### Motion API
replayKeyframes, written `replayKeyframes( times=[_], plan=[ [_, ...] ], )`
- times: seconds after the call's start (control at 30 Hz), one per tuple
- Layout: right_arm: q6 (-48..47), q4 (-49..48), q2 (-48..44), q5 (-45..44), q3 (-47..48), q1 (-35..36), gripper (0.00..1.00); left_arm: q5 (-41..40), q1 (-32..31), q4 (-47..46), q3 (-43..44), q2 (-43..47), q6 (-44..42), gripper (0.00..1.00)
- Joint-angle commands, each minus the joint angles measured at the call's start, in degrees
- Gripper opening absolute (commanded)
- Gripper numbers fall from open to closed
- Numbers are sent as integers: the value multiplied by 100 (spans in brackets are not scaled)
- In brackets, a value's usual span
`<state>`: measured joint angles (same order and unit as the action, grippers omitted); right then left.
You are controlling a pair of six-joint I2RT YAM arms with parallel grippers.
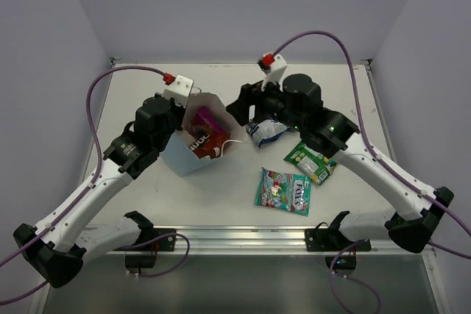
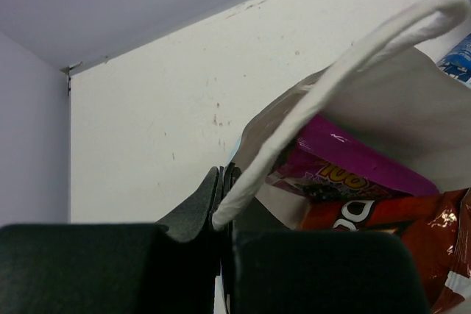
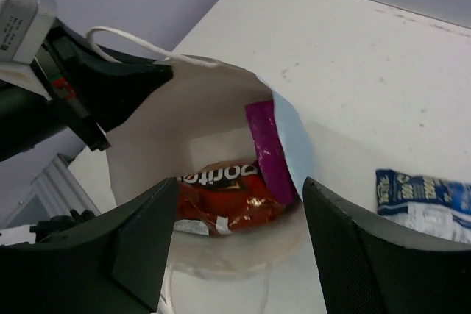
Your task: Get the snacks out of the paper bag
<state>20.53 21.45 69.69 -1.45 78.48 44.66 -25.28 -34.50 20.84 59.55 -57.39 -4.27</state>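
The magenta packet stands up uncovered beside the Doritos packet (image 1: 208,143), so my right gripper will next grip the magenta packet by its top seam (image 1: 211,120).
The light-blue paper bag (image 1: 182,156) stands left of centre, its mouth open upward. My left gripper (image 1: 187,106) is shut on the bag's left rim where the white handle (image 2: 331,79) starts; the pinch shows in the left wrist view (image 2: 224,182). A red-orange Doritos packet (image 3: 228,198) and a magenta packet (image 3: 266,151) lie inside the bag (image 3: 184,108). My right gripper (image 3: 241,189) is open and empty just above the bag's mouth, at its right rim (image 1: 238,110). Blue-white (image 1: 266,131), green-yellow (image 1: 310,162) and teal (image 1: 284,190) packets lie on the table. The blue-white packet is beside the bag.
The three loose packets lie right of the bag under my right arm. The white table (image 1: 147,196) has walls at the back and both sides. A metal rail (image 1: 243,237) runs along the near edge.
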Motion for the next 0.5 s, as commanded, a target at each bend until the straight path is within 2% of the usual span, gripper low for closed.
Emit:
replayKeyframes(
  times=[0.0,0.17,0.2,0.33,0.47],
  plan=[
    [-734,122,823,584,676,288,72,128,40,-624,496,8,-460,0],
    [-797,-88,1529,374,836,718,69,225,31,-669,628,-132,-575,0],
    [-744,-480,1669,252,383,893,68,277,31,-617,619,-176,-557,0],
    [-875,-1263,1828,-100,-25,1079,68,374,31,-546,558,-159,-513,0],
    [-1156,-1933,2048,-933,-306,1220,69,401,40,-449,488,-133,-443,0]
  ],
)
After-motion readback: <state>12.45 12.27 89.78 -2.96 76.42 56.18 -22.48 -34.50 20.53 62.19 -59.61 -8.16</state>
